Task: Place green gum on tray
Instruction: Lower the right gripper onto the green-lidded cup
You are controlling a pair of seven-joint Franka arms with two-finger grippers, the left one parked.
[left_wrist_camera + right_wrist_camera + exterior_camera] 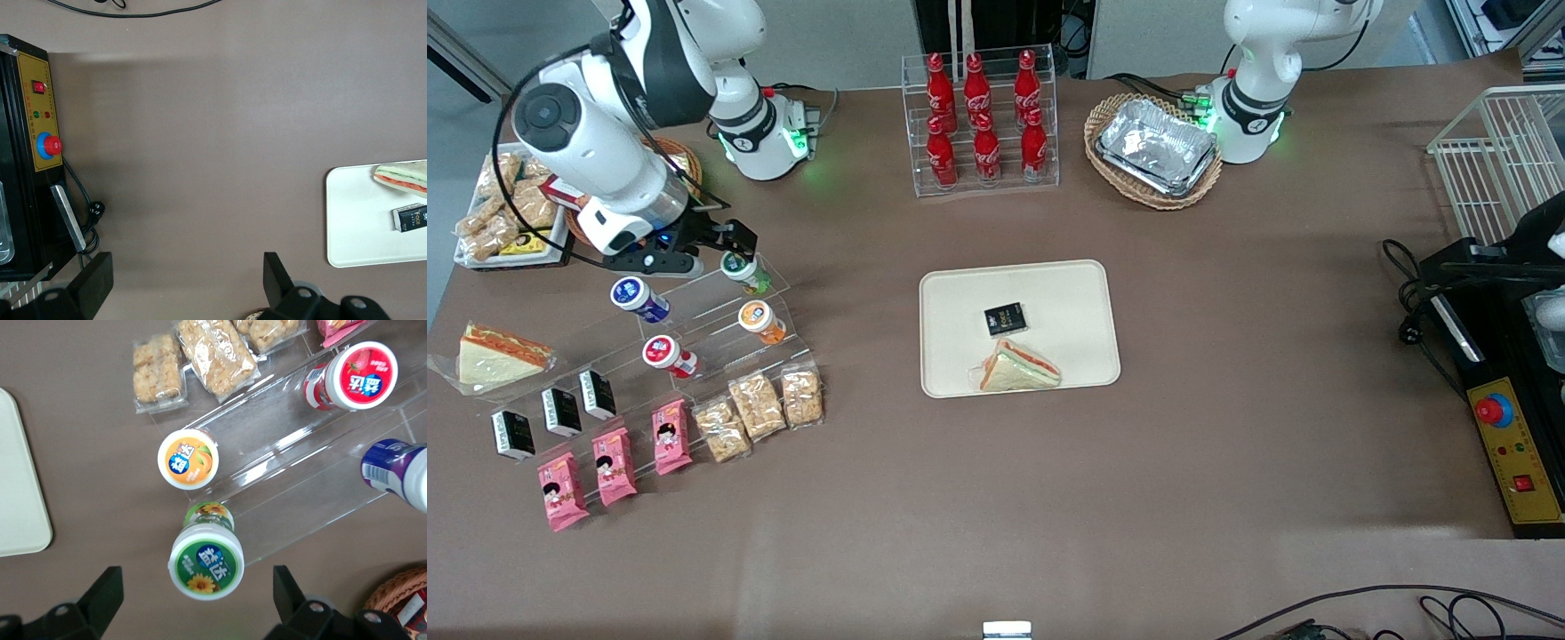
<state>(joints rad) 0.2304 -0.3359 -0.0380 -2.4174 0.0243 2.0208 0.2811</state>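
Note:
My gripper needs to take hold of the green gum by its white cap point(736, 263) next, so that it can place the bottle on the cream-beige tray point(1067, 307).
The green gum point(745, 271) is a small bottle with a white cap and green round top label; it stands on the top step of a clear acrylic riser point(720, 307). In the right wrist view the green gum point(206, 561) sits between my spread fingers, not touched. My gripper point(710, 249) is open and hovers just above the bottle, at the working arm's end of the table. The cream-beige tray point(1067, 307) lies at the table's middle and holds a small black packet point(1005, 319) and a wrapped sandwich point(1019, 367). The tray's edge also shows in the right wrist view point(17, 493).
On the riser near the green gum stand an orange-labelled bottle point(760, 321), a blue-labelled one point(639, 299) and a red-labelled one point(668, 356). Snack packets point(758, 407), pink packets point(614, 465) and black boxes point(560, 412) lie nearer the camera. A cola rack point(983, 120) stands farther back.

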